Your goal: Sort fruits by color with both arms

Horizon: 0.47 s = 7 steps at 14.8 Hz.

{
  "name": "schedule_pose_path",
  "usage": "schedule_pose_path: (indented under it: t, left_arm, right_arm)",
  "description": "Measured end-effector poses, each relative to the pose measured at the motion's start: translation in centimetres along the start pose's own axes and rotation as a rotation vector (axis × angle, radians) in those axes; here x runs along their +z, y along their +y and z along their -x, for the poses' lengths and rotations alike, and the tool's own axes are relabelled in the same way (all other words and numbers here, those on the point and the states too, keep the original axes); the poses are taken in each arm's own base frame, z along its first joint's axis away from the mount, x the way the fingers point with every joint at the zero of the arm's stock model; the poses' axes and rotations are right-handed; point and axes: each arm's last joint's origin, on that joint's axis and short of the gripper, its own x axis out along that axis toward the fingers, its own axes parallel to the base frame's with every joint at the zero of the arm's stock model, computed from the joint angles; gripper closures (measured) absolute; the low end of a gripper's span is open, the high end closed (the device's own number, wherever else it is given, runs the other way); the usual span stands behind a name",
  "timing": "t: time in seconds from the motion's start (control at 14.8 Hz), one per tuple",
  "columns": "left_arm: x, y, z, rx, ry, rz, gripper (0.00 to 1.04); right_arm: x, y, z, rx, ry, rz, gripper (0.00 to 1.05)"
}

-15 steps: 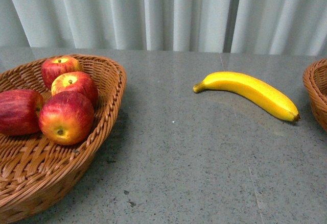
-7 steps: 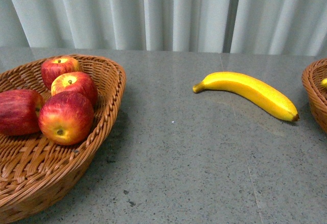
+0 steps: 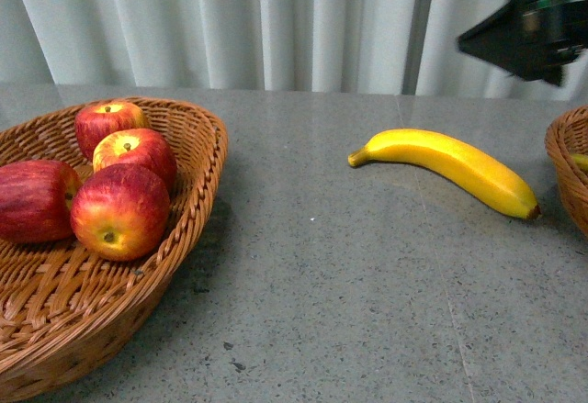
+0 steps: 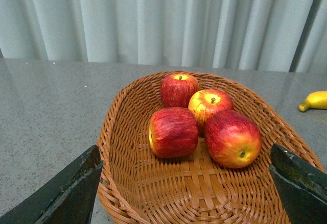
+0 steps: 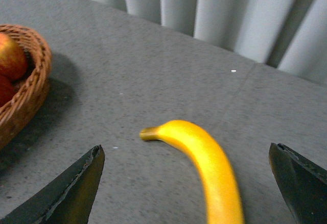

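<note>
The right gripper needs to sort the yellow banana into the banana's basket (image 3: 570, 164), so next it should grab the banana by its curved middle (image 3: 450, 164).
Several red apples (image 3: 119, 210) lie together in the wicker basket (image 3: 197, 192) at the left. My left gripper (image 4: 186, 191) hovers open over that basket's near end, apart from the apples (image 4: 232, 137), with nothing between its fingers. A yellow banana (image 3: 446, 166) lies on the grey table to the right of the middle. My right gripper (image 5: 185, 150) is open above it, its fingers to either side of the banana (image 5: 214, 173) and not touching it. The right arm (image 3: 528, 27) shows at the top right in the front view.
A second wicker basket (image 3: 565, 169) is cut off by the right edge, with a sliver of yellow (image 3: 581, 160) inside. Pale curtains (image 3: 276, 22) hang behind the table. Bare grey tabletop (image 3: 322, 284) lies between the baskets.
The right arm has come into the front view at the top right, above the banana. The apples and the banana have not moved.
</note>
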Motion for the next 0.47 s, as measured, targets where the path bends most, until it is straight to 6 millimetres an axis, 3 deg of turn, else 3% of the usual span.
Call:
schedule_pose_path:
  t: [0.2,0.47]
  left_arm:
    - [0.0,0.0,0.0,0.0,0.0,0.0,0.07]
    - [0.0,0.0,0.0,0.0,0.0,0.0,0.07]
  right_arm:
    - [0.8,2.9,-5.5,0.079,0.057,0.025,0.07]
    - [0.0,2.4,-9.4,0.087,0.167,0.059,0.07]
